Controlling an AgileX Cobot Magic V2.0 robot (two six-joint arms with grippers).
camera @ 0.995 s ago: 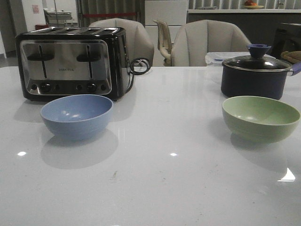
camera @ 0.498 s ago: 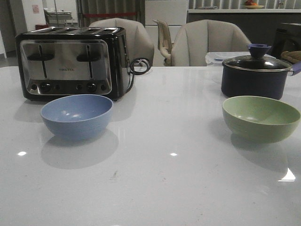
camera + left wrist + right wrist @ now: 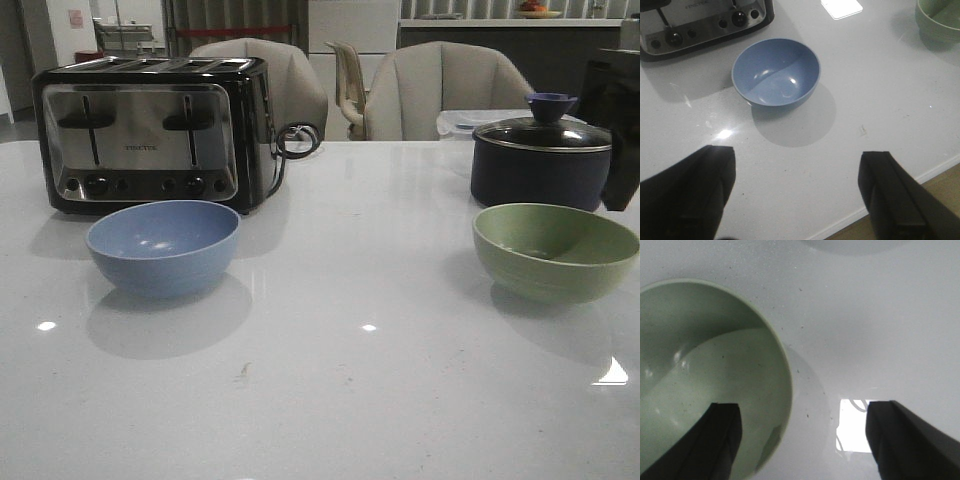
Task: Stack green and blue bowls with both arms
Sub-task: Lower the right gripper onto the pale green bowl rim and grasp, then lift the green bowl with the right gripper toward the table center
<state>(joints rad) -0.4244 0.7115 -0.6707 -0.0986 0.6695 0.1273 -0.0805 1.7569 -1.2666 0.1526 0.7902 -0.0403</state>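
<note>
My right gripper's fingers stop above the green bowl's rim in the front view, so closing now is too early and would miss; it lowers first.
The dusty blue bowl (image 3: 163,245) sits upright on the white table at the left, in front of the toaster. The sage green bowl (image 3: 555,250) sits upright at the right, in front of the navy pot. My left gripper (image 3: 796,195) is open and empty, hovering over the table's front edge short of the blue bowl (image 3: 776,72). My right gripper (image 3: 805,440) is open above the green bowl (image 3: 705,380). One finger (image 3: 710,445) is over the bowl's inside and the other is outside its rim. The right arm (image 3: 622,150) shows as a dark shape at the far right edge.
A black and chrome toaster (image 3: 150,130) stands at the back left with its cord beside it. A dark navy pot with a glass lid (image 3: 540,160) stands just behind the green bowl. Chairs stand behind the table. The table's front edge (image 3: 940,170) shows in the left wrist view.
The right arm has come into the front view at the far right edge, now covering the pot's handle. Both bowls have stayed in place.
</note>
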